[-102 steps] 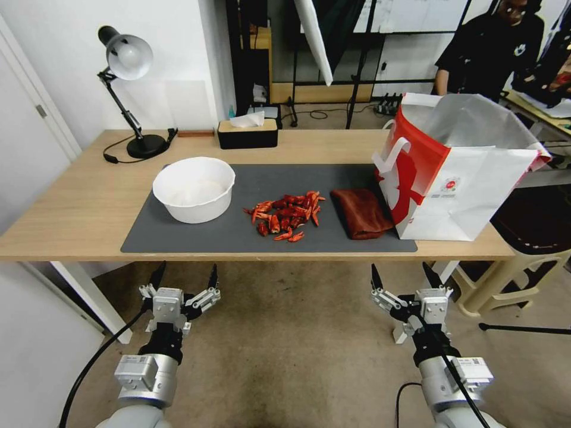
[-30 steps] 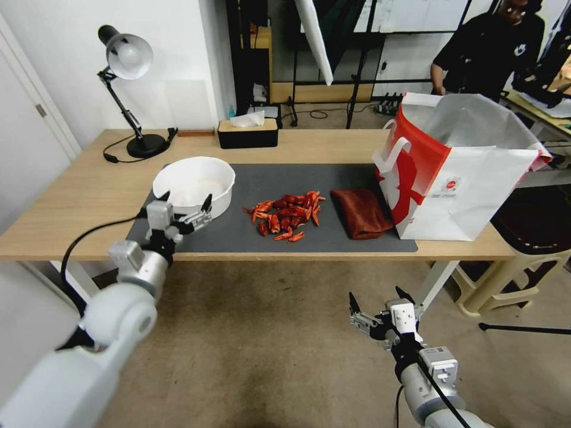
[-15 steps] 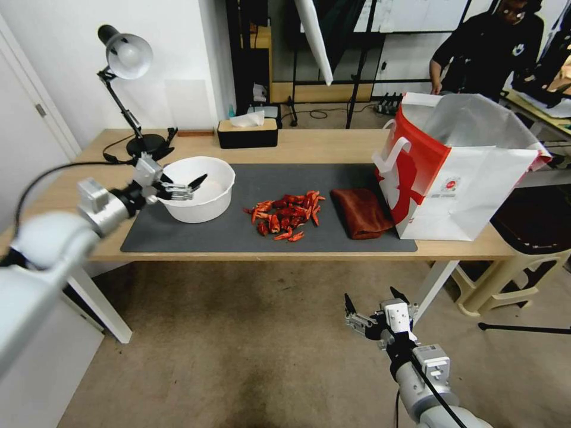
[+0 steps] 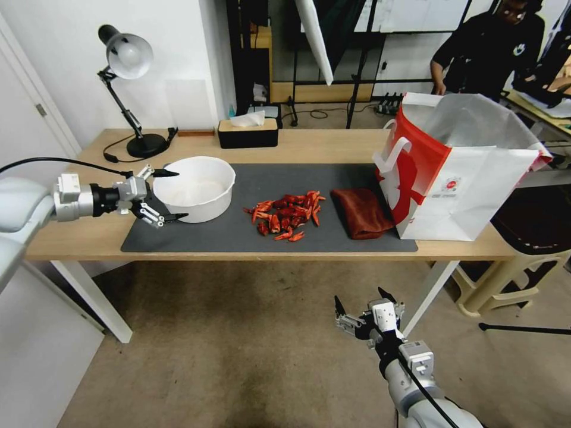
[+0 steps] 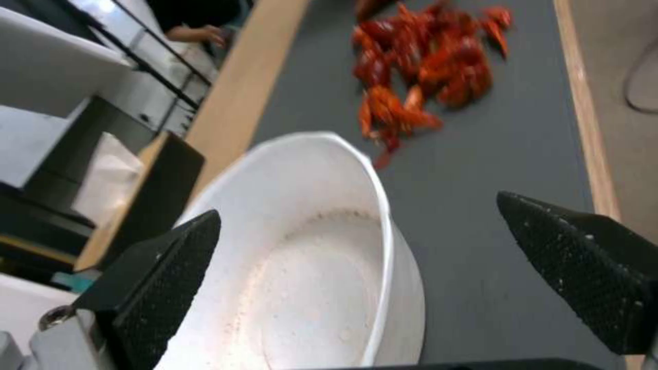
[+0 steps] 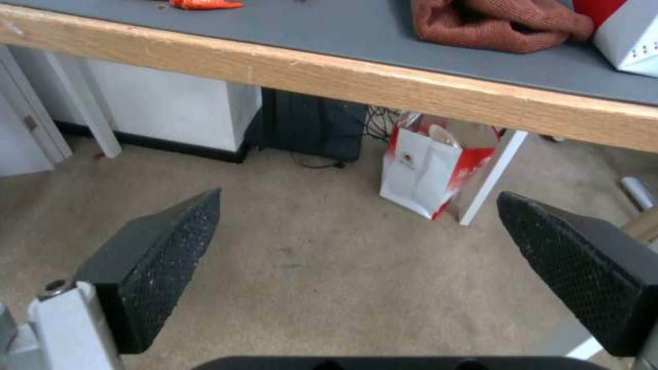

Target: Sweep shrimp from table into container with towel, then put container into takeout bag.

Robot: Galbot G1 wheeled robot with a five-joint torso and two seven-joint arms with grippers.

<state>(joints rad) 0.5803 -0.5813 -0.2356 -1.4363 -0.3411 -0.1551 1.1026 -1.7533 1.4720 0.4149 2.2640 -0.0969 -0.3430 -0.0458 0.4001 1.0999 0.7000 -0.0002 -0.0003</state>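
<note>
The left gripper should next grab the white container by its rim. The white container's opening [image 4: 194,181] then stays free to catch the swept crayfish.
The white container [image 4: 199,184] stands on the grey mat [image 4: 238,235] of the table [image 4: 77,220]. My left gripper [image 4: 178,195] reaches in from the left, open, with one finger on each side of the container's left wall; the left wrist view shows the container [image 5: 315,257] between the fingers [image 5: 164,277]. A pile of red crayfish [image 4: 285,215] lies mid-mat, the rust-red towel [image 4: 361,212] to its right. Beside the towel stands the takeout bag [image 4: 464,172], open at the top. My right gripper [image 4: 360,300] hangs open below the table's front edge [image 6: 343,77], under the towel [image 6: 500,20].
A desk lamp [image 4: 128,56] and a black tissue box [image 4: 247,132] stand at the back of the table. A beige stool [image 4: 517,261] is off the table's right end. A small red-and-white bag [image 6: 428,169] sits on the floor under the table.
My left arm came up from below the table, swung out to the left, and now holds its open fingers around the container's left side. The right gripper sank clearly and drifted left.
</note>
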